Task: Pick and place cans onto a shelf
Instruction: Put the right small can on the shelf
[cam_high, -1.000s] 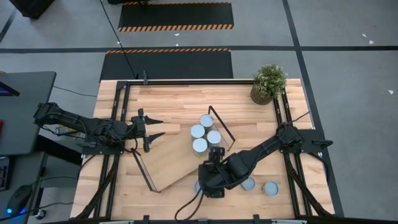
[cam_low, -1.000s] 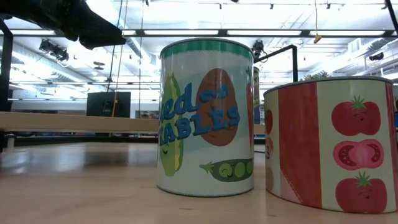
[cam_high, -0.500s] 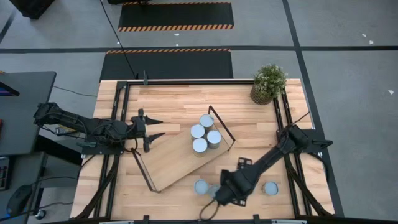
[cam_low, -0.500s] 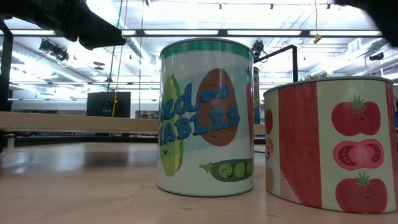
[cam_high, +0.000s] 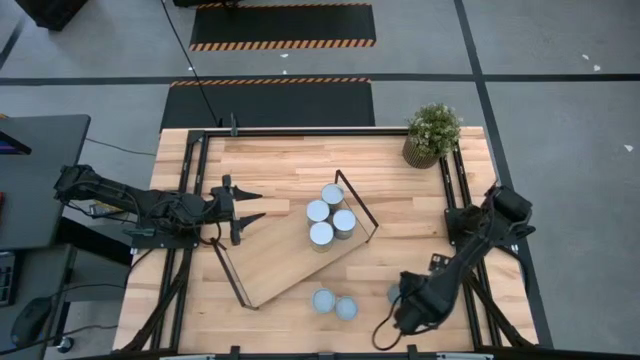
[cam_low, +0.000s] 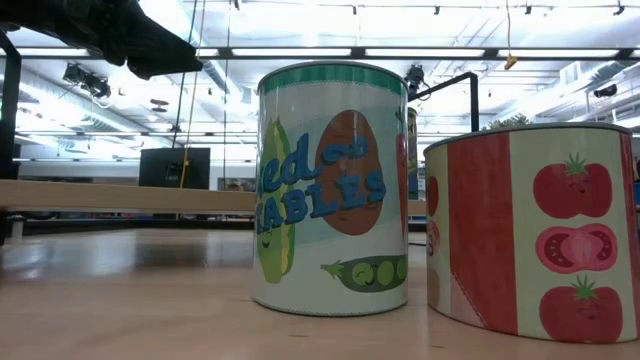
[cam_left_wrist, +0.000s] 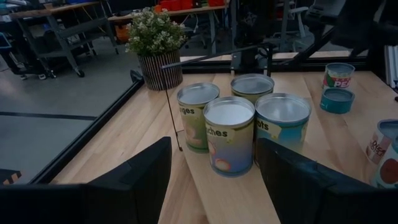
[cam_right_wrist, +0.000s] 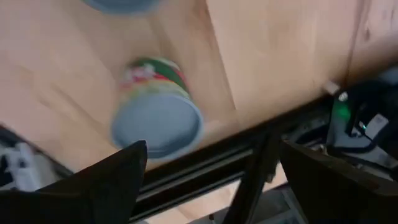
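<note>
The green-and-red can needs my right gripper around its lidded top end next, to go on the shelf.
The shelf, a light-wood board with black wire loop ends, lies slantwise at mid-table. Several cans stand upright on its far right part; they also show in the left wrist view. Other cans stand on the table near its front edge, and one is partly behind my right arm. My left gripper is open and empty, left of the shelf's cans. My right gripper is open and empty near the front edge, above a green-and-red can.
A potted plant stands at the far right corner. Black rails run along the table's left, right and far sides. In the low view, a vegetable can and a tomato can stand close to the camera.
My right arm has swung from over the shelf's near right part toward the table's right edge, along the front edge. Two cans near the front edge that it covered now show. My left arm has kept still.
</note>
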